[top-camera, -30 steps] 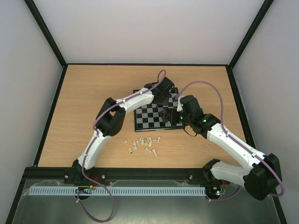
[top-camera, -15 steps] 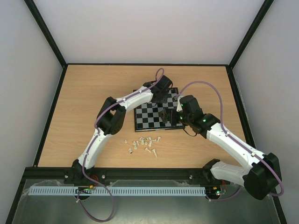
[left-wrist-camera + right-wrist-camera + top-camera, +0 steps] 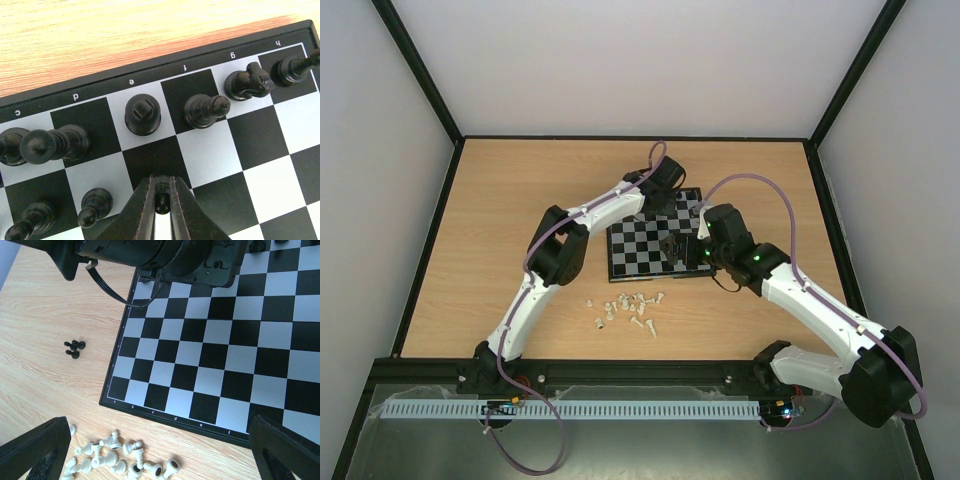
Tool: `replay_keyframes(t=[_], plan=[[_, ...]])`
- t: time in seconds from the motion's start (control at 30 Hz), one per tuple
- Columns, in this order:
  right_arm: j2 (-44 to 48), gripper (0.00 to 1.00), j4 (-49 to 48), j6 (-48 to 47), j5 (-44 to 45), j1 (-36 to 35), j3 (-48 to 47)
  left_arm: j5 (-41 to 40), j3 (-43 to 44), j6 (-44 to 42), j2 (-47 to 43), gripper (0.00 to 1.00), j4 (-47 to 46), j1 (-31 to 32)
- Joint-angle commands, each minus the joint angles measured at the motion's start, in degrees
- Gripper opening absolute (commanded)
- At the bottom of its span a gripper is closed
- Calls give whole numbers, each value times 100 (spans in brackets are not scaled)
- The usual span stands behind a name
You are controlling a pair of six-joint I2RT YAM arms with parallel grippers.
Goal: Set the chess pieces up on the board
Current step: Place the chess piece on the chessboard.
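The black pawn would land upright on the dark square, so it is time for my left gripper to open now.
The board (image 3: 642, 250) lies mid-table. My left gripper (image 3: 665, 198) is over its far edge. In the left wrist view it (image 3: 161, 196) is shut on a black pawn (image 3: 161, 199), over the second row below the "e" mark. Black pieces stand along the back row: a rook (image 3: 142, 114), a bishop (image 3: 205, 110) and a knight (image 3: 247, 82). Two black pawns (image 3: 92, 207) stand at the lower left. My right gripper (image 3: 676, 248) is open and empty above the board's near right part. Its fingers (image 3: 35, 452) frame the near edge of the board (image 3: 210, 355).
A heap of white pieces (image 3: 628, 308) lies on the wooden table in front of the board; it also shows in the right wrist view (image 3: 115, 460). A few black pawns (image 3: 74, 347) lie on the table left of the board. Black rails edge the table.
My left gripper has shifted a little towards the far left along the board's far edge with the pawn in it. The right arm has not moved.
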State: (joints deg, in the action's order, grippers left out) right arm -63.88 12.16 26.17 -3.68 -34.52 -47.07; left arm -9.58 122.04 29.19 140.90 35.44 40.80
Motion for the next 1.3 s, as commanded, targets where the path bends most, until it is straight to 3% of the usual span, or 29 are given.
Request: replay_keyframes(t=[0.0,0.33,0.87,1.27], plan=[[-50,99,93,-5,-51,-22,23,23,192,29,174,8,38,-50],[-71,99,93,-7,-84,-22,21,40,189,83,167,16,53,-99],[-72,99,95,-15,-132,-23,22,28,168,28,28,16,-61,-81],[-66,99,101,-16,-141,-28,22,-181,-76,-16,-357,23,-253,25]])
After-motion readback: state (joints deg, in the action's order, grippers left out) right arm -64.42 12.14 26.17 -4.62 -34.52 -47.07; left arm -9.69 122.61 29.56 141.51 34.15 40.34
